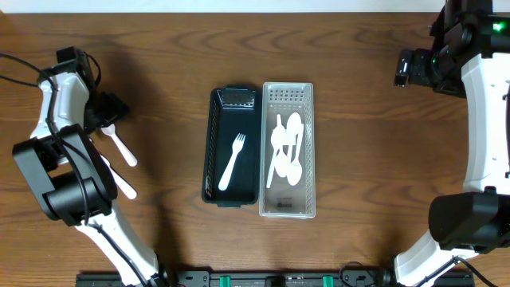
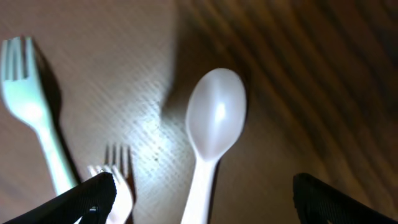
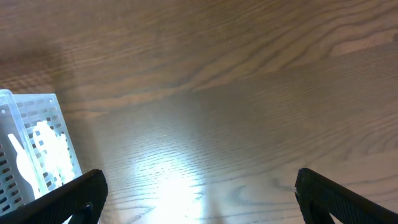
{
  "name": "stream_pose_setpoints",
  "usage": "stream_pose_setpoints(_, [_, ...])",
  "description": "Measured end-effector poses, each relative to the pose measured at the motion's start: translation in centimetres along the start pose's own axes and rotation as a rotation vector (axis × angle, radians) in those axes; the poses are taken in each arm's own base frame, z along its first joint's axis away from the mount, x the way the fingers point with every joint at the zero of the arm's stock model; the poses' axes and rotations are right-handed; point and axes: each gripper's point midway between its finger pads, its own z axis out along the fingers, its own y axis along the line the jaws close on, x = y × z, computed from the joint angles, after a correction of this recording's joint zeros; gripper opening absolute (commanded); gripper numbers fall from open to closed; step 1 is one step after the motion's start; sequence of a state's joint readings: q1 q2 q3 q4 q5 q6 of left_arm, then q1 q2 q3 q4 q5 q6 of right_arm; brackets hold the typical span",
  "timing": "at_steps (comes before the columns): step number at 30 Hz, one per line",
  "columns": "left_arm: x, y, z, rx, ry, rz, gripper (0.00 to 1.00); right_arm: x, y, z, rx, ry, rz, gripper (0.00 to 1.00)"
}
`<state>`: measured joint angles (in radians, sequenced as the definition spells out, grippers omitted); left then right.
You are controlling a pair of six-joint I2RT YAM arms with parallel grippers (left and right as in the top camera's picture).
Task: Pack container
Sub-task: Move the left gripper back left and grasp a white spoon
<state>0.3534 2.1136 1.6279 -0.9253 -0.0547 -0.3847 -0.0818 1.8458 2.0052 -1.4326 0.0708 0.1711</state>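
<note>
My left gripper lowers first and then closes on the spoon's handle (image 2: pixel 199 190), since my open fingers are still above the handle on the tabletop.
A black tray (image 1: pixel 213 143) holds one white fork (image 1: pixel 232 159). Beside it a clear perforated tray (image 1: pixel 309 143) holds several white spoons (image 1: pixel 287 147). My left gripper (image 1: pixel 107 112) hangs open low over loose cutlery at the left; in the left wrist view a white spoon (image 2: pixel 214 124) lies between the open fingers (image 2: pixel 202 196), with two white forks (image 2: pixel 34 118) (image 2: pixel 118 180) to its left. More cutlery (image 1: pixel 121 147) lies on the table below it. My right gripper (image 3: pixel 199 196) is open and empty over bare wood at the far right; the clear tray's corner (image 3: pixel 34 146) shows at its left.
The wooden table (image 1: pixel 374 159) stretches around the trays. The arm bases stand at the front left (image 1: pixel 68 183) and front right (image 1: pixel 470 219).
</note>
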Motion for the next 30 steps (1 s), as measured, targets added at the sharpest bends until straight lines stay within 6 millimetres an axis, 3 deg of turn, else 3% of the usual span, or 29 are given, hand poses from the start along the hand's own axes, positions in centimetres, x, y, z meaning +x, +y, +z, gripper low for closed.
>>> stream_pose_setpoints(14, [0.5,-0.7,3.3,0.005,0.053,0.005,0.93,0.5,-0.1,0.0,0.004,0.021,-0.001,0.99])
stream_pose_setpoints(18, [0.5,-0.7,3.3,0.006,0.055,0.004,0.91,0.6,-0.1,0.0,0.004,0.022,-0.001,0.98])
stream_pose_setpoints(22, [0.6,-1.2,3.4,0.029,0.065,0.004,0.59,0.7,-0.1,0.0,0.005,0.027,0.002,0.98])
stream_pose_setpoints(26, [0.8,-1.5,3.5,0.048,0.074,0.012,0.56,0.7,-0.1,0.0,0.006,0.030,0.002,0.98])
stream_pose_setpoints(30, [0.8,-1.7,3.5,0.055,0.078,0.013,0.46,0.9,-0.2,0.0,0.007,0.037,0.002,0.98])
